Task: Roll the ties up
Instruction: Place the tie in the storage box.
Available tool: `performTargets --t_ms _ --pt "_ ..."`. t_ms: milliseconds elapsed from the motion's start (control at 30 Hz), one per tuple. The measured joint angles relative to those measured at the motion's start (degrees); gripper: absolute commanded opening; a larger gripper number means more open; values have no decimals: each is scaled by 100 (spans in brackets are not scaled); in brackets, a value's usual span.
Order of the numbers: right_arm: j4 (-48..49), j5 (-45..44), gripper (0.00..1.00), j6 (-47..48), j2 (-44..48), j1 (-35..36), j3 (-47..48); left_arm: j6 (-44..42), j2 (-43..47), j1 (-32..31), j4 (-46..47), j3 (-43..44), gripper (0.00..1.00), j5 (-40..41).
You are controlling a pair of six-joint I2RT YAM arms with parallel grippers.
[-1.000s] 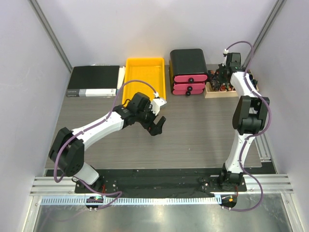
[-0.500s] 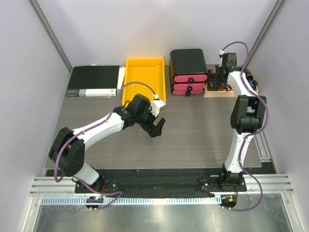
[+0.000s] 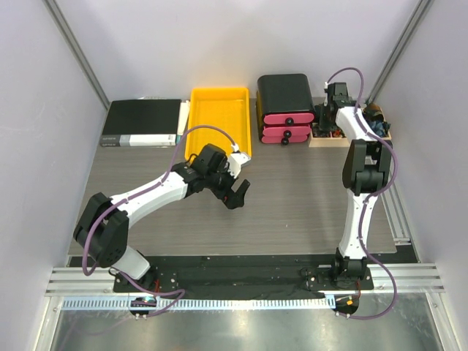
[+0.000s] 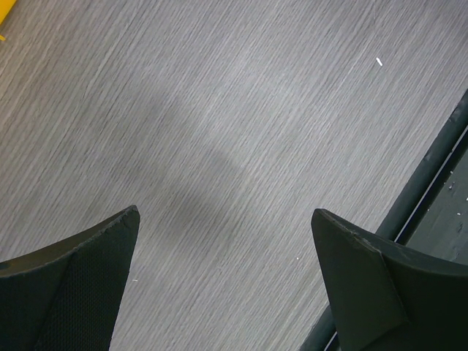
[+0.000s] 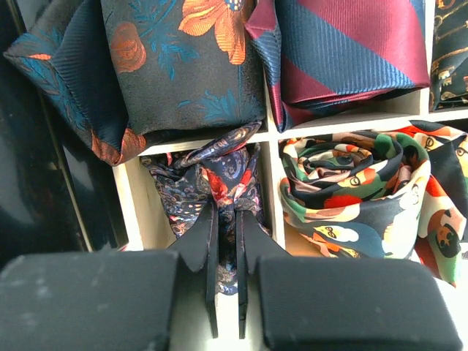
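The tie's bunched fold is between the wooden sides of the box's section. The dark paisley tie [image 5: 179,183] would end inside, so my right gripper should release it.
In the right wrist view, several ties sit in a divided wooden box [image 5: 270,139]. A dark paisley tie [image 5: 179,183] with red and pink specks fills the near-left compartment, and my right gripper [image 5: 227,208] is shut on a bunched fold of it. Around it lie a dark floral tie [image 5: 175,66], a red-and-blue striped tie [image 5: 344,51] and a rolled multicoloured tie [image 5: 344,183]. From above, the right gripper [image 3: 335,101] reaches over the box [image 3: 349,139] at the back right. My left gripper [image 3: 235,194] hangs open over bare tabletop mid-left, its fingers [image 4: 88,278] wide apart with nothing between them.
A yellow tray [image 3: 219,117] stands at the back centre, with a black binder [image 3: 142,122] to its left. A black drawer unit with pink fronts [image 3: 287,110] stands just left of the tie box. A dark rail [image 4: 431,168] crosses the right of the left wrist view.
The right arm has swung its wrist leftward over the tie box, the gripper staying shut. The left arm has barely shifted.
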State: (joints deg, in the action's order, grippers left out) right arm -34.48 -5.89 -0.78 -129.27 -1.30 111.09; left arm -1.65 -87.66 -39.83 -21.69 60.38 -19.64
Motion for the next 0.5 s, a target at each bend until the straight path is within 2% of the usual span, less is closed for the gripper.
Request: performTargets --t_ms 100,200,233,333,367,500 --pt "-83 24 6 -17 -46 2 92 0 0 0 9 -4 100 -11" --pt "-271 90 20 -79 -160 -11 326 0 0 0 7 -4 100 -7" --pt "-354 118 33 -105 -197 -17 415 0 0 0 2 -4 100 -4" --pt "-603 337 53 -212 -254 -55 678 20 0 9 -17 2 100 0" --pt "-660 407 57 -254 -251 -61 730 22 4 17 -28 4 100 0" --pt "-741 632 59 -286 -221 -79 911 39 9 94 -140 74 100 -2"
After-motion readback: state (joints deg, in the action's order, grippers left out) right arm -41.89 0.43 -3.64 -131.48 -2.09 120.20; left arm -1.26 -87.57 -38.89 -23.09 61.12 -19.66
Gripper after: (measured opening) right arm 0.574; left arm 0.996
